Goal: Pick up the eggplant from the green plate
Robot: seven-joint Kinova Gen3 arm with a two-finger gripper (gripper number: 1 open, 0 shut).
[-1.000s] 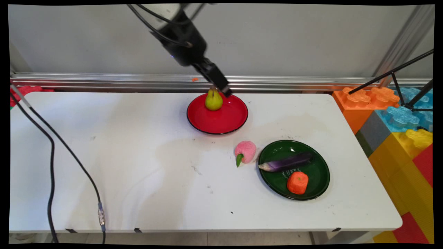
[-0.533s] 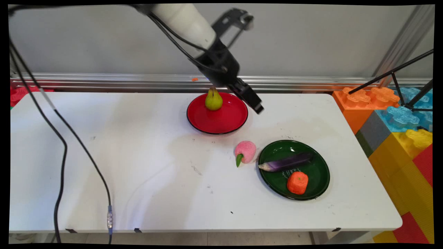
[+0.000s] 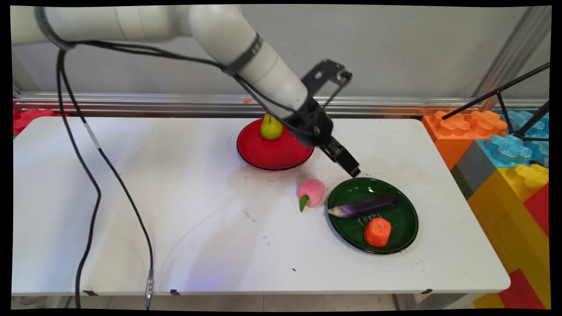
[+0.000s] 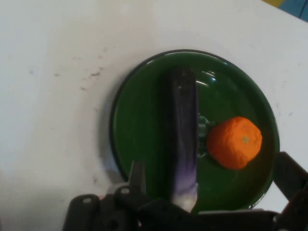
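My gripper grabs the eggplant's purple body around the middle [image 3: 356,208] next, to move it from the green plate.
My gripper [image 3: 352,170] hangs just above the far rim of the green plate [image 3: 347,186], open and holding nothing. On that plate lie a purple eggplant [image 3: 364,205] and an orange fruit [image 3: 377,231]. In the hand view the eggplant [image 4: 182,139] runs between my spread fingers [image 4: 137,174], with the orange fruit [image 4: 235,142] to its right on the green plate [image 4: 132,125]. A pink peach [image 3: 311,192] rests on the table left of the green plate. Behind my wrist a green pear [image 3: 270,127] stands on a red plate [image 3: 272,156].
Black cables [image 3: 92,175] hang over the table's left part. Coloured foam blocks [image 3: 505,166] are stacked beyond the table's right edge, with a black tripod [image 3: 513,109] above them. A metal rail [image 3: 131,103] runs along the wall behind the table.
The gripper has travelled from the pear on the red plate down and to the right, ending over the green plate's far rim. The pear stayed on the red plate.
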